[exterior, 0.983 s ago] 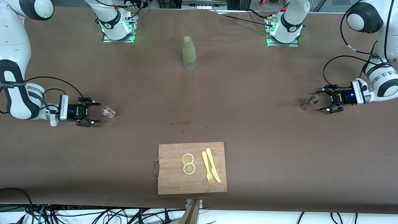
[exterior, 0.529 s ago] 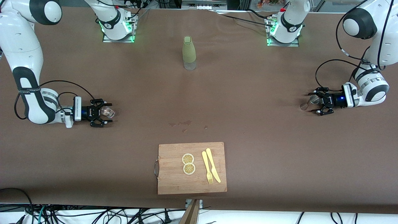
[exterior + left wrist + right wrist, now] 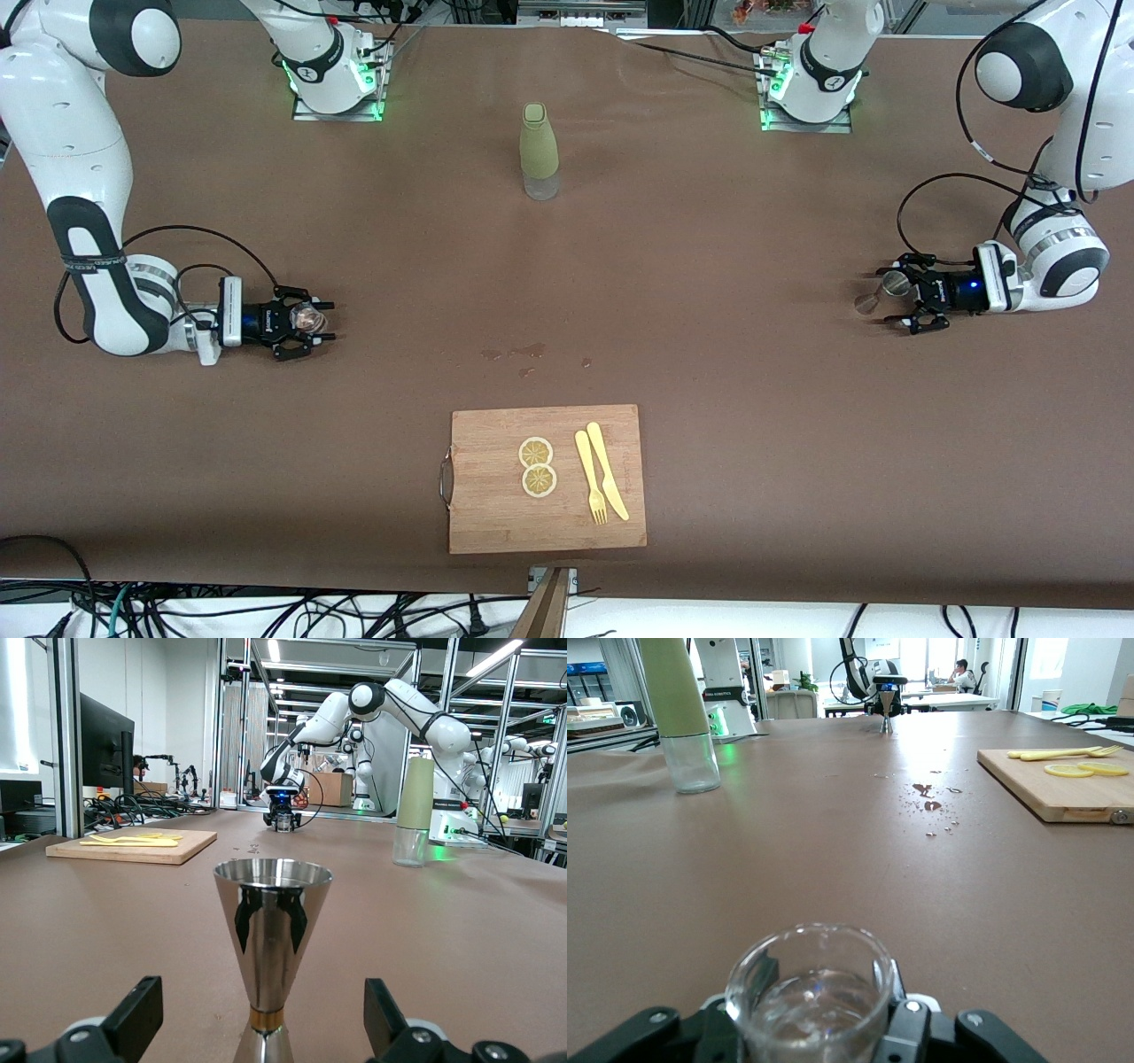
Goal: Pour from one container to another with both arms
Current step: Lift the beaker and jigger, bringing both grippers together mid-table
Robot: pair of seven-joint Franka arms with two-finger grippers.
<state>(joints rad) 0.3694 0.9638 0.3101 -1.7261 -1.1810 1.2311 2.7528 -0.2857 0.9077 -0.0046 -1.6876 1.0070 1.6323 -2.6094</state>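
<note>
My left gripper grabs the jigger's narrow banded middle point(image 3: 266, 1020) between the sloping cups next, since the jigger flares out toward its wide rim.
A small clear glass point(image 3: 307, 317) stands toward the right arm's end of the table and seems to hold some clear liquid. My right gripper point(image 3: 324, 321) is low at table height, shut on it, with a finger pressed to each side of the glass point(image 3: 811, 992). Toward the left arm's end stands an hourglass-shaped steel jigger point(image 3: 881, 292). My left gripper point(image 3: 889, 295) is open around it. In the left wrist view the jigger point(image 3: 270, 930) stands upright midway between the wide-apart fingers point(image 3: 142, 1010), touching neither.
A green-sleeved bottle point(image 3: 539, 151) with a clear base stands mid-table near the bases. A wooden cutting board point(image 3: 487, 505) near the front edge carries two lemon slices point(image 3: 537, 466), a yellow fork and knife point(image 3: 601, 483). Wet spots point(image 3: 523, 354) mark the cloth between.
Both grippers slid inward along the table. The right one came around the glass and shut on it; the left one came around the jigger and stayed open.
</note>
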